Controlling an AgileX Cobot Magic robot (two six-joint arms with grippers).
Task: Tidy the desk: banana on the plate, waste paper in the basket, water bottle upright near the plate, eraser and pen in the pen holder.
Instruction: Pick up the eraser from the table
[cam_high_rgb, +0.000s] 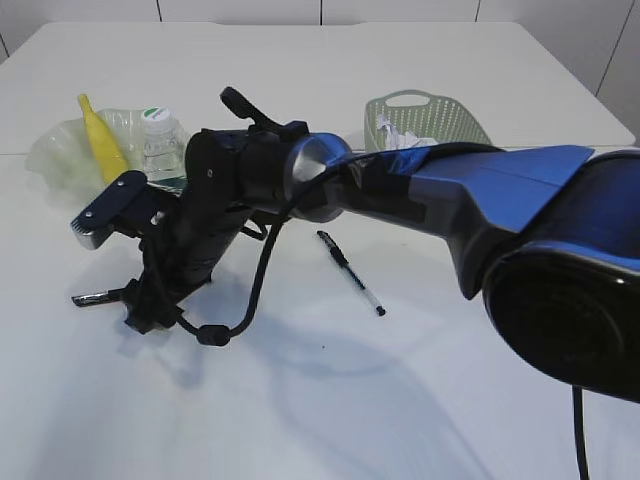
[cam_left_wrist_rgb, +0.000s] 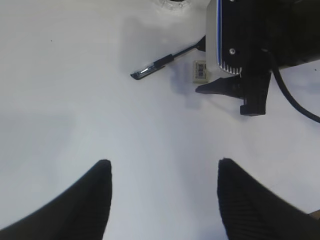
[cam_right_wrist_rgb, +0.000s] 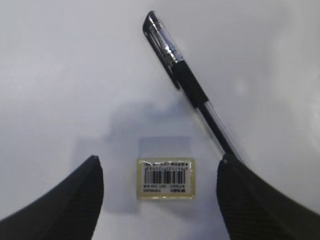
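Next, the right gripper grips the eraser (cam_right_wrist_rgb: 166, 178) by the short edges of its barcoded sleeve to put it in the pen holder.
The eraser (cam_right_wrist_rgb: 166, 178), a cream block with a barcode sleeve, lies flat on the white desk (cam_right_wrist_rgb: 60, 75). My right gripper (cam_right_wrist_rgb: 160, 160) hangs open above it, a finger on either side, touching nothing. A pen (cam_right_wrist_rgb: 185, 80) lies slanted beside it, its barrel passing under the right finger. My left gripper (cam_left_wrist_rgb: 165, 162) is open over bare desk, looking toward the eraser (cam_left_wrist_rgb: 200, 70), pen (cam_left_wrist_rgb: 160, 62) and right gripper (cam_left_wrist_rgb: 227, 95). The banana (cam_high_rgb: 100, 140) rests in the plate (cam_high_rgb: 55, 150); the water bottle (cam_high_rgb: 160, 135) stands upright beside it. The pen holder is out of view.
The basket (cam_high_rgb: 430, 115) at the back right holds crumpled white paper (cam_high_rgb: 405, 138). Another pen (cam_high_rgb: 350, 272) lies mid-desk. The right arm (cam_high_rgb: 480, 200) spans the foreground and hides the eraser in the exterior view. A black cable (cam_high_rgb: 255, 290) loops under the wrist.
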